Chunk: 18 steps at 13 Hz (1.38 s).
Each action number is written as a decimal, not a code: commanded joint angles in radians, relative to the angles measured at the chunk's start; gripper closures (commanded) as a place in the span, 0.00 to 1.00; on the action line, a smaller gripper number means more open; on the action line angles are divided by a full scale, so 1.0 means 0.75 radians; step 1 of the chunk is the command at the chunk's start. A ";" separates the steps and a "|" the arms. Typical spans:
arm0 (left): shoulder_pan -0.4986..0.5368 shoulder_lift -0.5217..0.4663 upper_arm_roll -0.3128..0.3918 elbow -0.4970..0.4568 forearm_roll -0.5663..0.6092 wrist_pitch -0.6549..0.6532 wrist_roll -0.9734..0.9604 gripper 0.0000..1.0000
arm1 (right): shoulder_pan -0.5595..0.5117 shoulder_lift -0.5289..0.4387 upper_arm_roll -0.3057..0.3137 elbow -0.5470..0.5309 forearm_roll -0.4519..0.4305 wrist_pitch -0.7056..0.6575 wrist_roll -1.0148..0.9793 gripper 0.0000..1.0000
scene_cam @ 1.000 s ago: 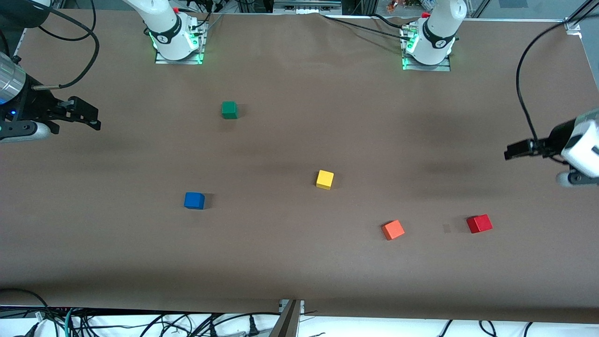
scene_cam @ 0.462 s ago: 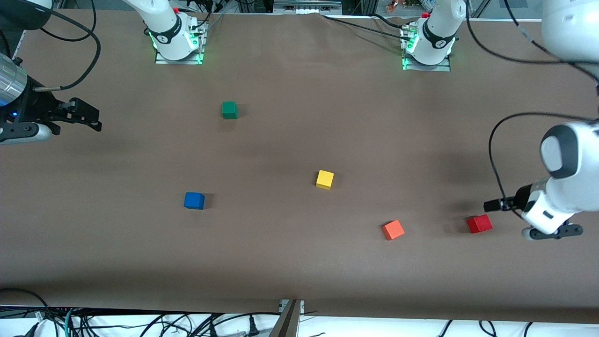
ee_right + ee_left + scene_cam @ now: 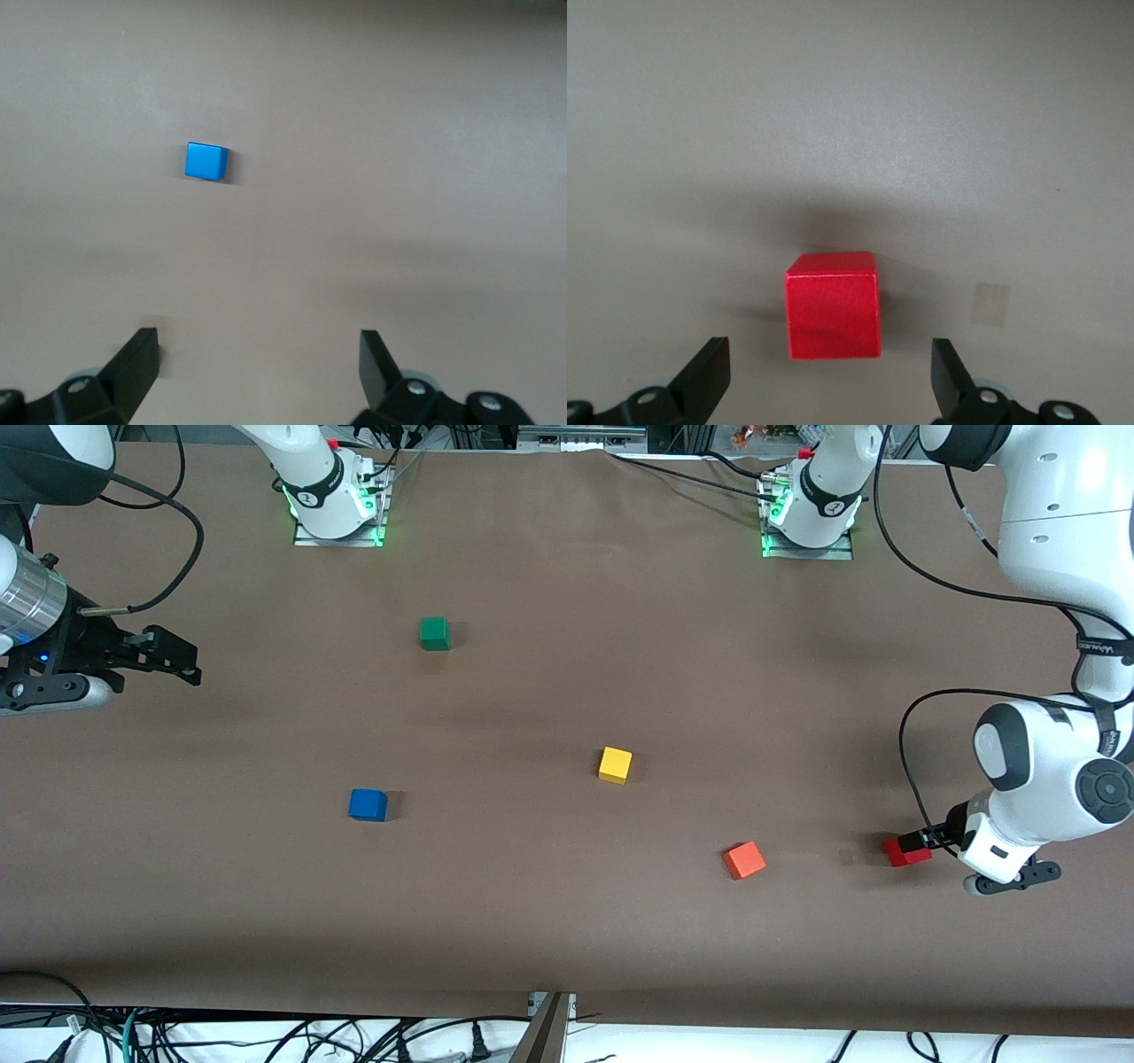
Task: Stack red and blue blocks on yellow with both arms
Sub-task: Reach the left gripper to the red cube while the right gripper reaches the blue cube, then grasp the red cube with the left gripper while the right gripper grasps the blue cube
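Note:
To stack the red block on the yellow block (image 3: 615, 765), my left gripper should next grip the red block's opposite sides.
The red block (image 3: 904, 855) lies on the brown table near the left arm's end. My left gripper (image 3: 918, 839) hangs low right at it, open. In the left wrist view the red block (image 3: 833, 305) sits just ahead of the open left gripper (image 3: 830, 382), not between its fingers. The blue block (image 3: 368, 804) lies toward the right arm's end. My right gripper (image 3: 183, 662) is open and empty, held up over the table's edge at the right arm's end. In the right wrist view the blue block (image 3: 206, 161) is well ahead of the right gripper (image 3: 257, 372). The yellow block (image 3: 615, 765) lies mid-table.
An orange-red cube (image 3: 744, 860) lies between the yellow and red blocks, nearer to the front camera than the yellow. A green cube (image 3: 434, 633) lies farther from the front camera, toward the right arm's base. A small pale patch (image 3: 990, 303) marks the cloth beside the red block.
My left arm has swung in from the table's end and come down, bringing its open gripper to the red block. My right gripper has drifted slightly toward the table's middle. No block has moved.

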 commanded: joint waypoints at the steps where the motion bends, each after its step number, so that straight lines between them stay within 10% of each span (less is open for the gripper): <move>1: 0.002 0.026 -0.007 -0.027 -0.039 0.074 -0.035 0.00 | -0.003 0.034 0.008 0.022 0.006 0.000 -0.009 0.00; 6: 0.004 0.040 -0.009 -0.121 -0.041 0.242 -0.035 0.00 | 0.038 0.160 0.014 0.024 -0.016 -0.007 -0.017 0.00; 10: 0.000 0.036 -0.011 -0.111 -0.039 0.230 -0.016 1.00 | 0.066 0.181 0.016 0.001 -0.018 -0.015 -0.031 0.00; 18: -0.253 -0.058 -0.044 0.124 -0.037 -0.164 -0.037 1.00 | 0.126 0.514 0.017 0.036 0.063 0.336 0.115 0.00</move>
